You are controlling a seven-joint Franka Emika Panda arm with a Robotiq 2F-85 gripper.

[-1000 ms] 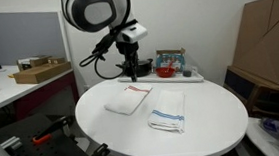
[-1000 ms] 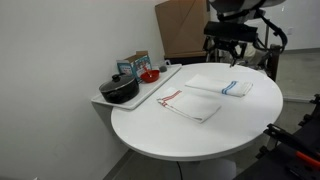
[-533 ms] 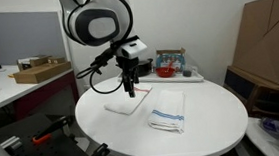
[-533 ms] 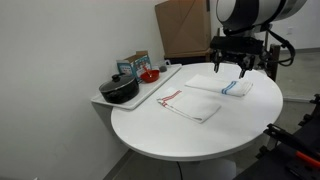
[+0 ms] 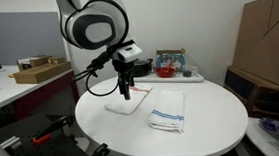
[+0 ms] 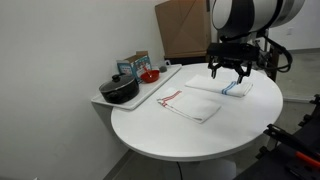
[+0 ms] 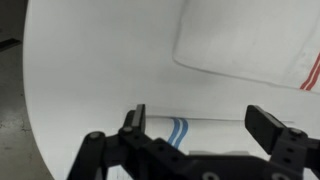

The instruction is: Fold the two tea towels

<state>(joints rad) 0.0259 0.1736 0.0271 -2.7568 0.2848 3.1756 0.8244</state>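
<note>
The red-striped tea towel is next: my gripper will pick it up by its plain end, to fold that end over the rest of the towel.
Two tea towels lie flat on the round white table point(image 5: 199, 133). The red-striped towel point(image 5: 129, 102) point(image 6: 192, 104) is the one nearer the tray. The blue-striped towel point(image 5: 168, 115) point(image 6: 241, 91) lies beside it. My gripper point(image 5: 126, 89) point(image 6: 228, 84) is open and empty, and hangs a little above the towels. In the wrist view the open jaws point(image 7: 200, 122) frame the edge of the blue-striped towel point(image 7: 205, 132). The red-striped towel point(image 7: 250, 40) fills the upper right of that view.
A white tray point(image 6: 152, 92) point(image 5: 176, 79) at the table's edge holds a black pot point(image 6: 119, 90), a red bowl point(image 6: 149, 75) and a small box point(image 6: 134, 64). A cardboard box point(image 5: 266, 33) stands beyond the table. A side desk point(image 5: 20, 82) carries clutter.
The arm has come down over the towels. The jaws have stayed open. The towels have not moved.
</note>
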